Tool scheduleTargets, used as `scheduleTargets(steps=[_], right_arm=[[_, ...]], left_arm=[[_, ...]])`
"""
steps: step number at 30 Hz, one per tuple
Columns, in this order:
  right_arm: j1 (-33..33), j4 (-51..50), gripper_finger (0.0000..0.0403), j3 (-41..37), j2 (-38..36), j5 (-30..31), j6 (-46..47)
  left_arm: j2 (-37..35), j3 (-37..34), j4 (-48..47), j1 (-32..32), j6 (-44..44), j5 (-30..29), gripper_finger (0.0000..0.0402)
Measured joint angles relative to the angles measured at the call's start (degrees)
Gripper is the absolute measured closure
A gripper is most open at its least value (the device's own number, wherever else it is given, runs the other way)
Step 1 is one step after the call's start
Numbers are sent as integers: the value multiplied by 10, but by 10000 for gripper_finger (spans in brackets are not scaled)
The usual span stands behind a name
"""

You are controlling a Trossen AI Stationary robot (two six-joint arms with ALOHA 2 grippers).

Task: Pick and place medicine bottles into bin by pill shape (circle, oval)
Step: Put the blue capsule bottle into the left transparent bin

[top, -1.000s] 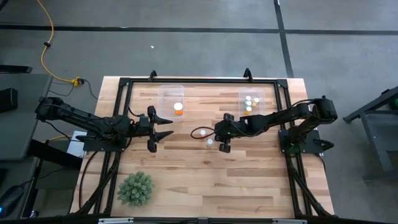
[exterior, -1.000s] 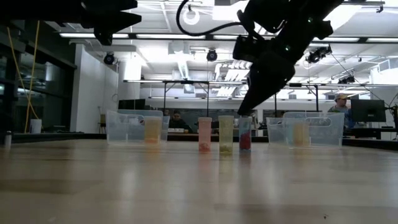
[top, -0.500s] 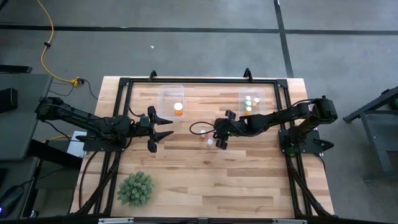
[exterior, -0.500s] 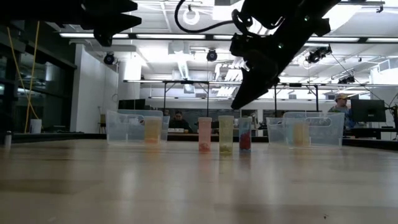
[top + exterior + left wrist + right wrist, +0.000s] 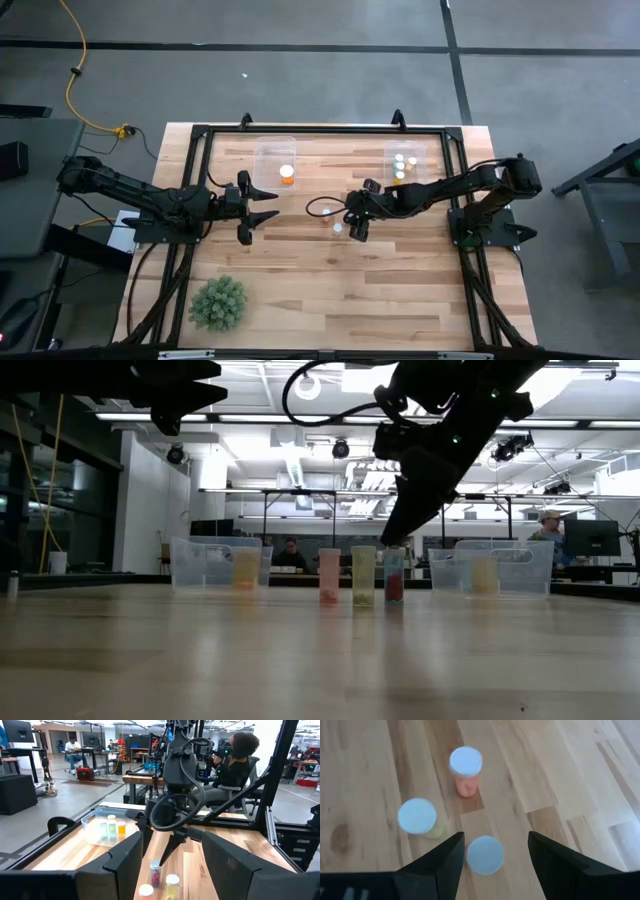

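My right gripper grabs the medicine bottle by its white cap [image 5: 485, 855] next, to sort it into the clear bin that holds one orange bottle.
Three small white-capped medicine bottles stand upright on the table's middle: a pinkish one [image 5: 329, 576], a yellow-green one [image 5: 363, 576] and a red one [image 5: 394, 574]. My right gripper [image 5: 496, 839] hovers open just above them, slanting down. One bottle's white cap [image 5: 485, 855] lies between its fingers, apart from both. The orange bottle [image 5: 466, 767] and the greenish bottle [image 5: 418, 818] stand beyond it. My left gripper [image 5: 262, 205] waits open and level over the table's left part, holding nothing.
A clear bin [image 5: 275, 158] at the far left holds one orange bottle [image 5: 287, 176]. A second clear bin [image 5: 405, 163] at the far right holds several bottles. A green spiky plant [image 5: 218, 303] sits near the front left. Bare wood lies in front of the bottles.
My right gripper has rolled a little about its own line above the three bottles, its fingertips swinging up and leftward, then back down. The bottles have stayed where they were.
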Motion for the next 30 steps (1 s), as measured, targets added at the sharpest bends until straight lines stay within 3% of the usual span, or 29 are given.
scheduleTargets(steps=[9,15,30], right_arm=[[-8,-22,189,0,8,-3,34],[-10,-13,189,0,26,-29,25],[-20,0,201,0,29,-28,8]], left_arm=[[0,0,0,0,-5,0,206],[0,0,0,0,-5,0,206],[0,0,1,0,-5,0,206]])
